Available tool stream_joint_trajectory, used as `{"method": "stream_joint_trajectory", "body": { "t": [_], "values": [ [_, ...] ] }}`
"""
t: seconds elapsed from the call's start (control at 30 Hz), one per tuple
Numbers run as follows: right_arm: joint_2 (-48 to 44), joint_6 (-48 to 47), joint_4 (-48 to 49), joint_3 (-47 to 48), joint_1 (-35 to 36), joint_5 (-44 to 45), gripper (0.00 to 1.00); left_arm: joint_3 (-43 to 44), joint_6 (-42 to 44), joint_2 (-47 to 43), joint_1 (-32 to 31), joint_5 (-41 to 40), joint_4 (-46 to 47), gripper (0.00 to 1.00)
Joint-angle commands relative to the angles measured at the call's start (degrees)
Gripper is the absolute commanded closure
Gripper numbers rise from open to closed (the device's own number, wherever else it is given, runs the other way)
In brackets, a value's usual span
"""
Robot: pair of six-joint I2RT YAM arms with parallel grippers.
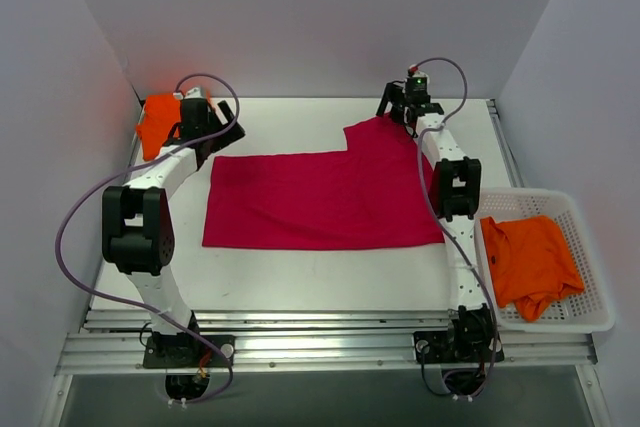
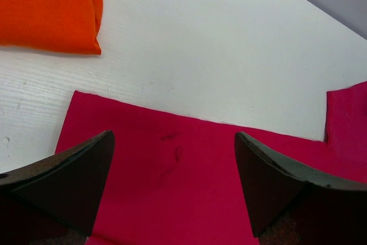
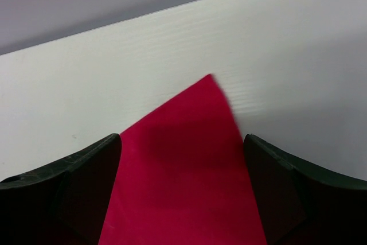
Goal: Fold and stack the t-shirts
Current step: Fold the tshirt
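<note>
My left gripper grabs the crimson-pink t-shirt (image 1: 320, 197) by its far corner (image 1: 217, 160) next, opposite the sleeve corner, to fold the t-shirt's far edge over.
A crimson-pink t-shirt (image 1: 320, 197) lies spread flat across the middle of the table (image 1: 300, 277), one sleeve corner (image 3: 198, 119) reaching toward the far right. My left gripper (image 1: 215, 129) hovers open over the shirt's far left corner (image 2: 172, 187), its jaws wide apart and holding nothing. A folded orange t-shirt (image 1: 158, 119) (image 2: 49, 7) sits just beyond it in the far left corner. My right gripper (image 1: 405, 112) (image 3: 182, 137) stands open above the sleeve corner, the cloth lying loose between its fingers. Another orange t-shirt (image 1: 530, 262) lies crumpled in the basket.
A white plastic mesh basket (image 1: 600, 297) stands at the table's right edge beside the right arm. Pale walls close in the table at the back and both sides. Bare white tabletop (image 2: 218, 44) runs behind the crimson shirt.
</note>
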Motion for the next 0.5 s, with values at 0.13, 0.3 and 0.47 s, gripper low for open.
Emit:
{"method": "stream_joint_trajectory", "body": {
  "t": [0.13,0.3,0.47],
  "values": [
    [2.33,1.61,1.1,1.79,1.2,-1.53,0.21,-1.24,0.18,-0.76,0.03,1.22,4.07,0.05],
    [2.6,1.79,1.1,1.53,0.76,-1.09,0.85,-1.77,0.09,-0.76,0.03,-0.7,1.79,0.05],
    [0.23,2.14,2.5,-2.07,-0.03,-0.47,1.0,-0.02,-0.87,1.16,0.2,-9.22,-3.48,0.05]
  ]
}}
